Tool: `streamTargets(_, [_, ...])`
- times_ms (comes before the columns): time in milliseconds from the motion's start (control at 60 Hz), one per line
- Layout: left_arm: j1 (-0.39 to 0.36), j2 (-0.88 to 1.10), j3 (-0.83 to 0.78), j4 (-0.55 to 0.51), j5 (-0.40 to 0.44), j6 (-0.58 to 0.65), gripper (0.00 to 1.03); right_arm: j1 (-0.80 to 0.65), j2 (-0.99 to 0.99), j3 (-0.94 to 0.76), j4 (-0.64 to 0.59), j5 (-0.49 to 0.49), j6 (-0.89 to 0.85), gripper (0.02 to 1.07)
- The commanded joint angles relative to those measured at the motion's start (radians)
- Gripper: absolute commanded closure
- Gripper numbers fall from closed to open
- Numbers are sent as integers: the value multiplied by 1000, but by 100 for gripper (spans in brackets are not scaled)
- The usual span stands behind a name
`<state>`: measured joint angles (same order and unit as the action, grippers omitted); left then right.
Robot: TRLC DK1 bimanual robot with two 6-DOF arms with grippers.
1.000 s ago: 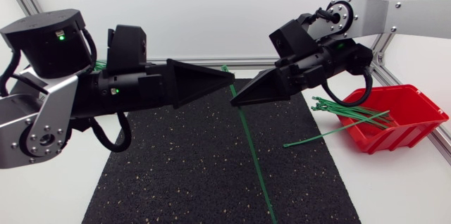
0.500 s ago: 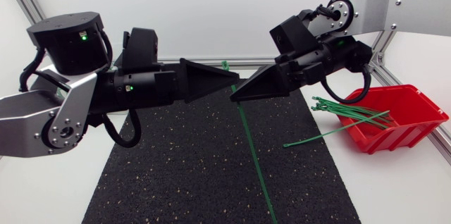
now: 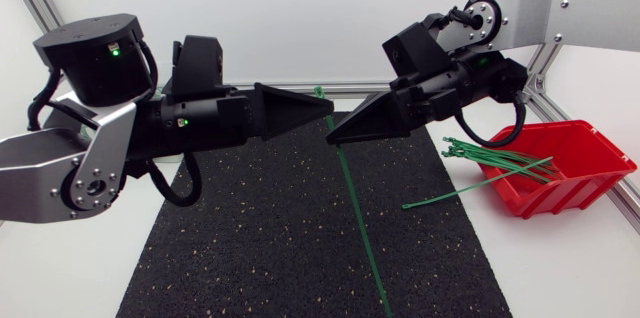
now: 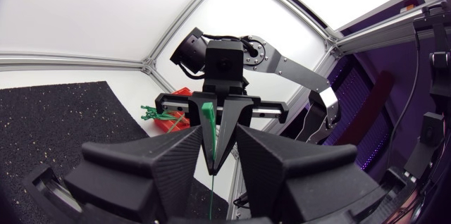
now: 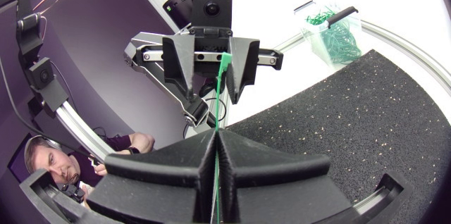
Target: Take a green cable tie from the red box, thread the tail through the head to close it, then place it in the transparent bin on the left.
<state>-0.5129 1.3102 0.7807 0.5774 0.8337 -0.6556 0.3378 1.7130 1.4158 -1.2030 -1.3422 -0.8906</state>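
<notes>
I will next grab the green cable tie by the strap (image 3: 322,97) (image 4: 212,131) beside its head with my left gripper, so the tie's head stays free to receive the tail.
My right gripper (image 3: 332,138) is shut on a long green cable tie (image 3: 356,213), which hangs down over the black mat; its upper end (image 3: 319,92) sticks up above the fingers. In the right wrist view the right gripper (image 5: 217,143) pinches the strap. My left gripper (image 3: 328,111) faces it tip to tip, just above. In the left wrist view the left gripper (image 4: 220,136) is open, and the tie's end (image 4: 208,115) stands in the gap between its fingers. The red box (image 3: 560,198) at the right holds more green ties (image 3: 495,158). The transparent bin (image 5: 331,30) holds several ties.
A black mat (image 3: 250,248) covers the middle of the table. One loose green tie (image 3: 450,196) reaches from the red box onto the mat. A metal frame rail (image 3: 560,123) runs along the back and right edges.
My left arm has moved right, bringing its gripper tip up to the tie's upper end and close to the right gripper. The right arm and the tie have stayed still.
</notes>
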Motion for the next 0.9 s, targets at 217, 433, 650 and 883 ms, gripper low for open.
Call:
streamTargets(217, [-1,24,14,18,8,-36,98,-8,0,-3,10,-12,4,101])
streamTargets(433, [1,27,19,16,-12,-41,99,-6,-9,-11,14,-11,2,101])
streamTargets(650, [37,15,51,-28,2,-65,99,-10,-23,-21,69,23,2,76])
streamTargets(883, [103,-14,98,-145,70,-10,99,-48,62,55,85,83,-42,60])
